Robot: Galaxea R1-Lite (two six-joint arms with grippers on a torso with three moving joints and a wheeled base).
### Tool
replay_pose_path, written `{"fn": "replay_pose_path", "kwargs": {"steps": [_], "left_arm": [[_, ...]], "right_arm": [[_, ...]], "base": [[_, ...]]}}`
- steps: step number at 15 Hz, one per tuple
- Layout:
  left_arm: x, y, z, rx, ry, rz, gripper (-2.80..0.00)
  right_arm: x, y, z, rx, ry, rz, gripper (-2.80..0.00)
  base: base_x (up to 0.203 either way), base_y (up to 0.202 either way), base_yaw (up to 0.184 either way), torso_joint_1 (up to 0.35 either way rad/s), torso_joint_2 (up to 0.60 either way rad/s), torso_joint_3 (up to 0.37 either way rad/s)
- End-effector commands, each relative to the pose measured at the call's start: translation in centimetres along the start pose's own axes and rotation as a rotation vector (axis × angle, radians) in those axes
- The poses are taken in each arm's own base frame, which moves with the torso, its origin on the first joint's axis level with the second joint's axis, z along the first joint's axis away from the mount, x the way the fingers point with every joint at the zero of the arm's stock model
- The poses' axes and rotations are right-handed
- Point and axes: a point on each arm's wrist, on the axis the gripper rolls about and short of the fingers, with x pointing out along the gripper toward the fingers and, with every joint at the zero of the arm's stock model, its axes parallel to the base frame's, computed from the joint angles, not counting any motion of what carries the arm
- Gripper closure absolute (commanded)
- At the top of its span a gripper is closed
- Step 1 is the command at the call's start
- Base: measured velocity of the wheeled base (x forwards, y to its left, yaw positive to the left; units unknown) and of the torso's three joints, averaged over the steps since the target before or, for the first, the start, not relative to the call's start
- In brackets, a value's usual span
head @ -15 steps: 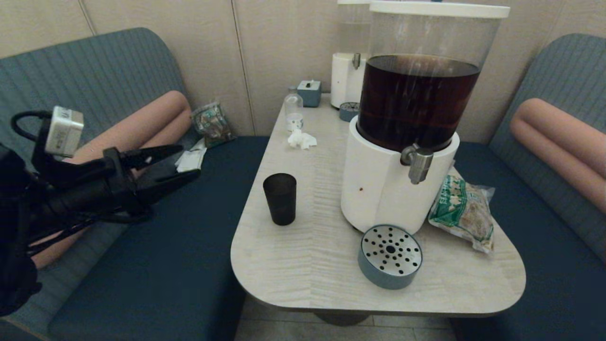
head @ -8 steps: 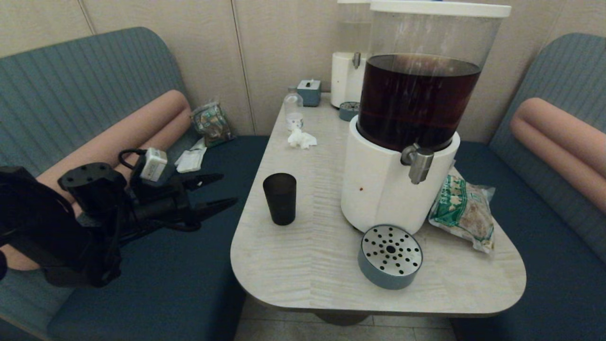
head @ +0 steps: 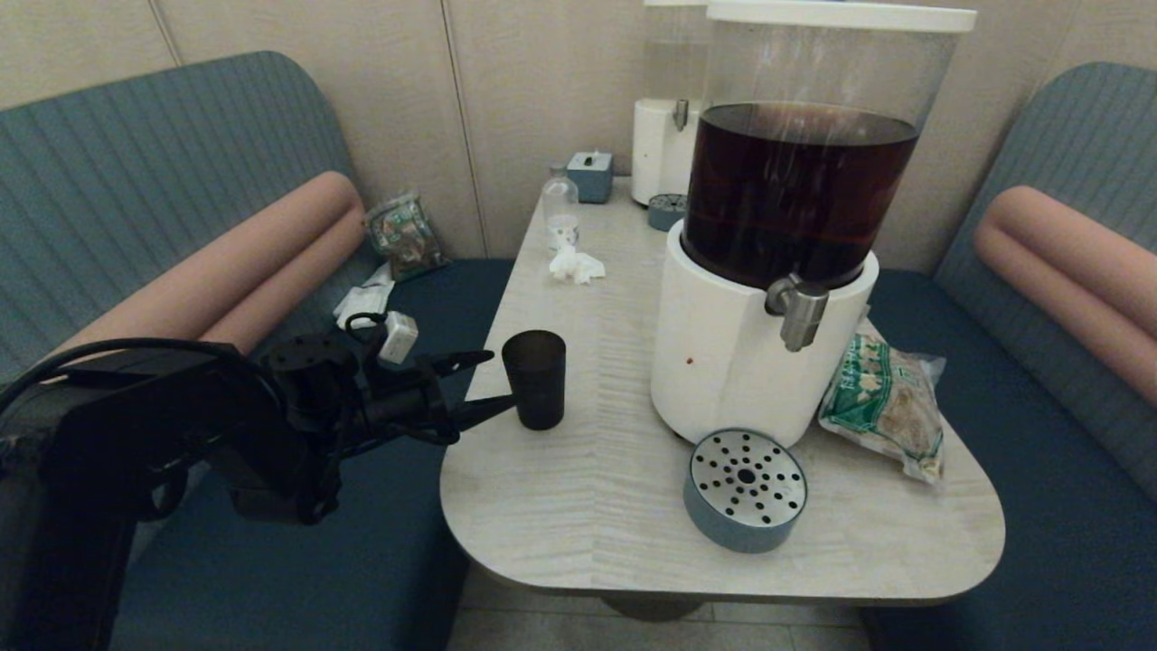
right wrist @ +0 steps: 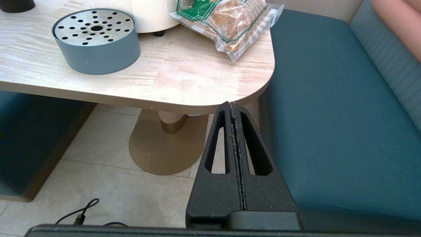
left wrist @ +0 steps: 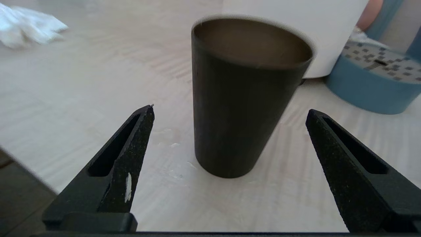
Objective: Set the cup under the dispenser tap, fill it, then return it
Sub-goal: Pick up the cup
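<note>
The near-black cup's rim has to stay free to catch the drink, so my left gripper will grab the sides of the cup next.
The near-black cup (head: 534, 379) (left wrist: 240, 95) stands upright and empty on the pale table (head: 587, 506), left of the big white-based dispenser (head: 723, 362) with dark brown drink. Its steel tap (head: 797, 312) juts out on the right front, above the drip tray. My left gripper (head: 495, 380) (left wrist: 229, 112) is open at the table's left edge, its two black fingers (left wrist: 131, 154) level with the cup and just short of it, apart from its sides. My right gripper (right wrist: 233, 107) hangs shut and empty below the table's near right corner, out of the head view.
A blue-grey drip tray (head: 745, 489) with a perforated steel top sits in front of the dispenser. A green-printed snack bag (head: 881, 407) lies to its right. Farther back are a crumpled tissue (head: 576, 265), a small clear bottle (head: 560, 210) and a pale clear-tanked dispenser (head: 664, 136). Teal benches flank the table.
My left arm has swung down and to the right, from over the left bench to the table's edge, bringing its open fingers up to the cup. The cup has not moved.
</note>
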Motion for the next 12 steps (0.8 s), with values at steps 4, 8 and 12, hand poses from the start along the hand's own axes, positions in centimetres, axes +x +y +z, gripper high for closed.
{"fn": "replay_pose_path", "kwargs": {"steps": [4, 8, 12], "left_arm": [[1.9, 0.1, -2.3, -0.014, 0.004, -0.037, -2.80], [3.9, 0.9, -2.4, 0.018, -0.034, -0.024, -2.80], [5.2, 0.8, -2.6, 0.028, -0.052, -0.037, -2.80]], "right_arm": [[0.0, 0.0, 0.0, 0.000, 0.000, 0.001, 0.00], [0.0, 0.0, 0.0, 0.000, 0.000, 0.001, 0.00], [0.0, 0.0, 0.0, 0.000, 0.000, 0.001, 0.00]], "base": [[0.000, 0.000, 0.000, 0.000, 0.00, 0.000], [0.000, 0.000, 0.000, 0.000, 0.00, 0.000], [0.000, 0.000, 0.000, 0.000, 0.00, 0.000]]}}
